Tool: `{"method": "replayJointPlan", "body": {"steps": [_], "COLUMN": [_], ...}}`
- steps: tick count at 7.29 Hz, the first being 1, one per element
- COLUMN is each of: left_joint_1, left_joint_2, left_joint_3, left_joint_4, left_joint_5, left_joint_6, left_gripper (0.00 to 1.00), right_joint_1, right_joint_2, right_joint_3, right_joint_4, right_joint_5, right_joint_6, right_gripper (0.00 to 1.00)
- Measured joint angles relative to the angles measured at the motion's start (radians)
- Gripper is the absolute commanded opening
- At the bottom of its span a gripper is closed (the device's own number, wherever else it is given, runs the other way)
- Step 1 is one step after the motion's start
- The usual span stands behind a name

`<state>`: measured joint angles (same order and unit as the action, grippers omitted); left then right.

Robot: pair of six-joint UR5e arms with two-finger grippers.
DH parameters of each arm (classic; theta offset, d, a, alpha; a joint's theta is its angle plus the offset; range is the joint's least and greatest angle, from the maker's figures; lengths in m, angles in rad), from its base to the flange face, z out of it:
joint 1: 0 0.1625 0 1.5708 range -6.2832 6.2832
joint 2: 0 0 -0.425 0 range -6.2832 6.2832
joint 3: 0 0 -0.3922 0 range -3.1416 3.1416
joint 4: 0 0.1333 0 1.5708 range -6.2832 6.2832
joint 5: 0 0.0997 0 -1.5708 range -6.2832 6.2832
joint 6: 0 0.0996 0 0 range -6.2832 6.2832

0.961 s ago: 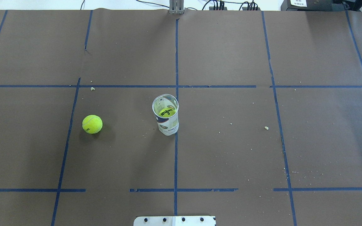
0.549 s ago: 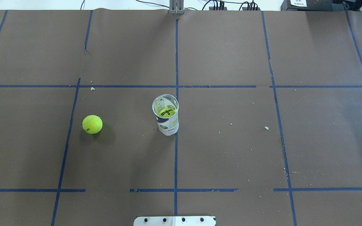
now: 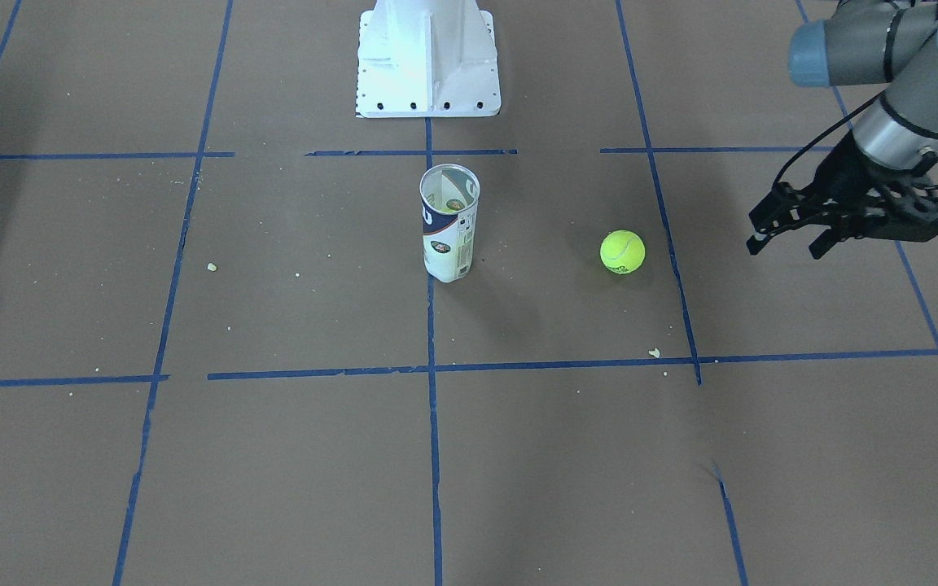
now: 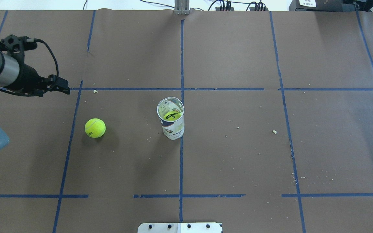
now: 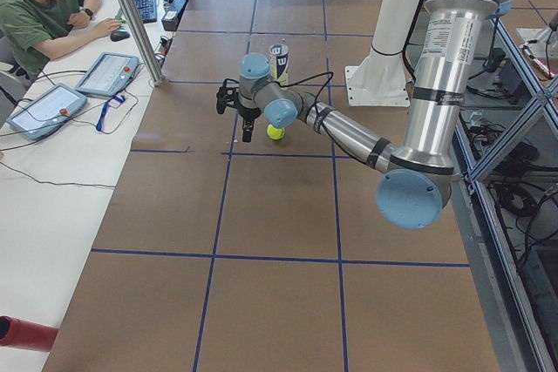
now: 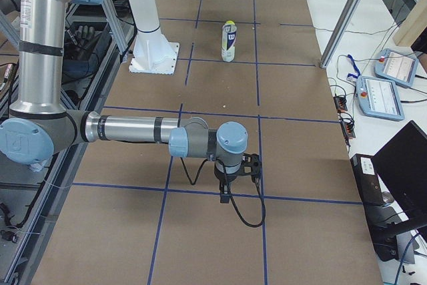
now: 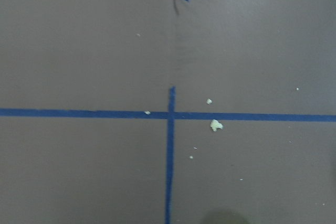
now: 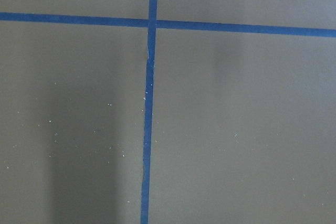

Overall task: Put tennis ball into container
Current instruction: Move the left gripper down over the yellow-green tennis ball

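The tennis ball is loose and needs to drop into the container (image 3: 449,221). I will grip it next with my left gripper by its round middle (image 3: 622,252).
The loose tennis ball (image 4: 95,128) (image 3: 622,251) (image 5: 275,131) lies on the brown paper, left of the container in the overhead view. The container (image 4: 170,118) (image 3: 449,221) (image 5: 279,51) stands upright at the middle, and a second yellow ball marked "Wilson 3" shows inside it. My left gripper (image 4: 64,87) (image 3: 785,248) (image 5: 234,119) hovers open with nothing between its fingers, beyond the loose ball and to its left in the overhead view. My right gripper (image 6: 230,188) shows only in the exterior right view, far from both things, and I cannot tell whether it is open.
The white robot base (image 3: 427,57) stands at the table's near edge behind the container. Blue tape lines and small crumbs (image 4: 274,131) mark the paper. A seated operator (image 5: 44,2) and teach pendants (image 5: 106,73) are beside the table's far side.
My left arm has come in from the overhead view's left edge and moved right, to the tape crossing beyond the loose ball. Ball and container have not moved.
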<state>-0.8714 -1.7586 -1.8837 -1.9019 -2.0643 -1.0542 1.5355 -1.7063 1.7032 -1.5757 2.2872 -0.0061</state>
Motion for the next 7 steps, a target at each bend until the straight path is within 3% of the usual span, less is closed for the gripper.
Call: {"method": "replayJointPlan", "body": {"steps": [3, 7], "left_joint_1": [0.164, 0.234], "left_joint_2": [-0.073, -0.092], "left_joint_3": [0.046, 0.090], "left_joint_4": [0.003, 0.002], "left_joint_5": [0.152, 0.216], "left_joint_6": [-0.167, -0.207], "left_gripper": [1.00, 1.00], "right_joint_1": [0.000, 0.000], "right_joint_2": [-0.001, -0.001], "right_joint_3": [0.000, 0.000], "right_joint_4": [0.000, 0.000], "right_joint_5": [0.000, 0.000], "right_joint_6": [0.000, 0.000], "right_gripper": [1.00, 1.00]}}
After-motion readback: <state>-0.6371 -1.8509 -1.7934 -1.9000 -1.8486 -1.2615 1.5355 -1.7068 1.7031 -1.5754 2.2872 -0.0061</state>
